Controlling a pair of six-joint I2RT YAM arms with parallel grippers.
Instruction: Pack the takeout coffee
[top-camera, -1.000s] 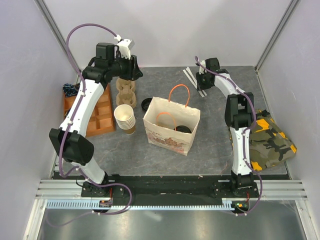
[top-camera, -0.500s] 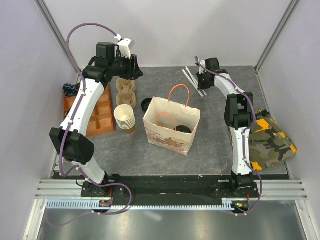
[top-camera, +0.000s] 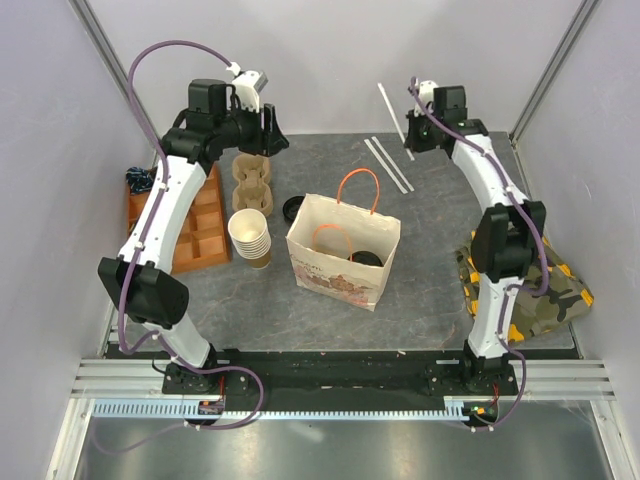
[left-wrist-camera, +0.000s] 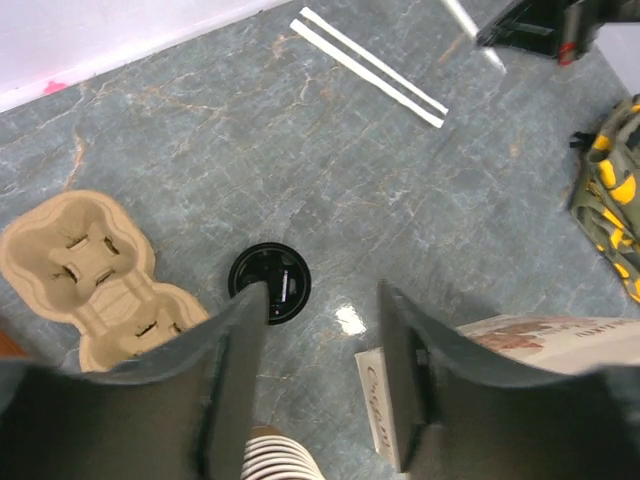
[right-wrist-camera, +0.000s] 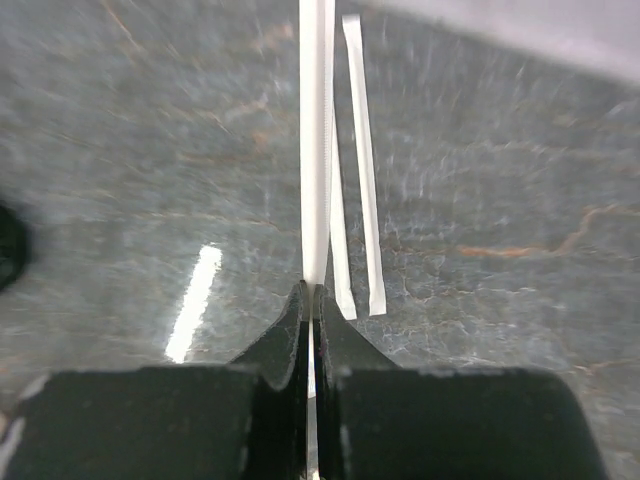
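The left gripper grabs the wrapped straw by its free far end (top-camera: 383, 92) next, leaving the rest free to slip into the paper bag (top-camera: 330, 262).
The takeout coffee (top-camera: 367, 257) shows only as a round black lid inside the white paper bag (top-camera: 330, 262) with orange handles, mid-table. My right gripper (top-camera: 414, 124) is raised at the back right, shut on a white wrapped straw (top-camera: 392, 103). In the right wrist view the gripper (right-wrist-camera: 313, 296) pinches that straw (right-wrist-camera: 316, 140). My left gripper (top-camera: 268, 135) hovers open and empty at the back left. In the left wrist view the left gripper (left-wrist-camera: 320, 300) is above the table beside the bag's edge (left-wrist-camera: 505, 335).
Two more wrapped straws (top-camera: 388, 166) lie at the back. A loose black lid (top-camera: 292, 208), a stack of lidless cups (top-camera: 250, 238), a pulp cup carrier (top-camera: 251, 180) and a brown organiser (top-camera: 196, 225) are left of the bag. A camouflage cloth (top-camera: 545, 290) lies at the right edge.
My right arm has risen from the table, lifting one straw; two stay on the table. My left gripper has barely moved.
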